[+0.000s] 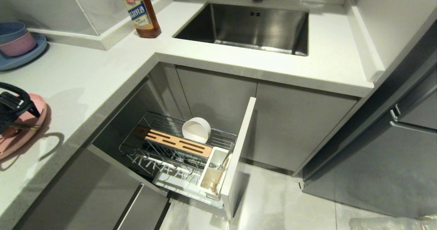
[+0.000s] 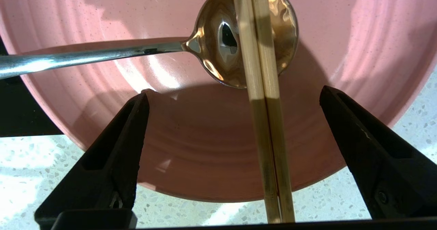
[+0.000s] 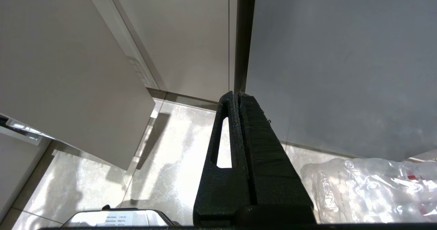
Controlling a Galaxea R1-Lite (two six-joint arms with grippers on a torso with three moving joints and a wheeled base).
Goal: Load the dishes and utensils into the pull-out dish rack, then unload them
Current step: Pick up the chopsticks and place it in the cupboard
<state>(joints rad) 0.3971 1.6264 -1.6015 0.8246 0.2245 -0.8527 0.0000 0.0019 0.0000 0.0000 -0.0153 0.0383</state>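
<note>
My fingers reach down on either side of the wooden chopsticks over the pink plate (image 1: 17,139) (image 2: 191,161), so my left gripper closes next.
The pink oval plate (image 1: 17,139) (image 2: 191,161) lies on the counter at the far left. On it rest the metal spoon (image 2: 218,49) and the pair of wooden chopsticks (image 2: 266,127), which cross over the spoon's bowl. My left gripper (image 1: 30,110) (image 2: 235,90) hovers just above the plate, open, its fingers straddling the chopsticks without touching them. The pull-out dish rack (image 1: 160,154) stands drawn out below the counter, with the cream-white bowl (image 1: 196,130) on its side behind the wooden block. My right gripper (image 3: 235,95) hangs shut, low by the cabinet fronts, holding nothing.
A blue plate with small blue and pink bowls (image 1: 15,43) sits at the counter's back left. A brown bottle (image 1: 140,9) stands beside the sink (image 1: 252,26). The rack's white utensil cup (image 1: 213,170) adjoins its grey door front (image 1: 239,154). Crumpled clear plastic (image 3: 372,185) lies on the floor.
</note>
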